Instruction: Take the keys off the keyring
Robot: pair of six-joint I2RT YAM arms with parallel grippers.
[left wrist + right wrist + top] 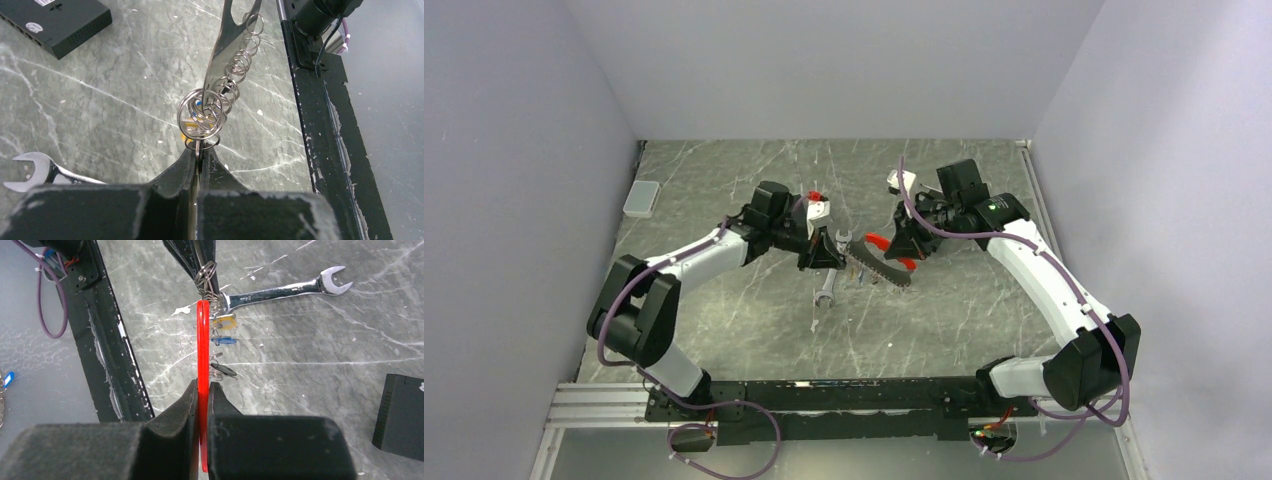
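The keyring's near end would come up if the robot lifted its left gripper now, because the left gripper's fingers are closed on the thin, flat metal piece (844, 261) (200, 145) linked to the ring there.
The keyring (882, 266), a grey curved strap with red parts, hangs in the air between my two grippers above the table. My left gripper (832, 258) is shut on a thin, flat metal piece linked to a ring (200, 145) at the end of a chain of rings along the strap (218, 65). My right gripper (202, 386) is shut on the keyring's red part (202, 345). Tiny keys hang from the rings: a yellow head (226, 321), a blue one (223, 340) and a dark one (226, 371). In the left wrist view they are mostly hidden behind the rings (192, 119).
A long silver wrench (827, 288) lies on the table under the keyring; it also shows in the right wrist view (280, 290). A white box (641, 198) sits at the far left. A black box (55, 22) lies nearby. The black base rail (844, 395) runs along the near edge.
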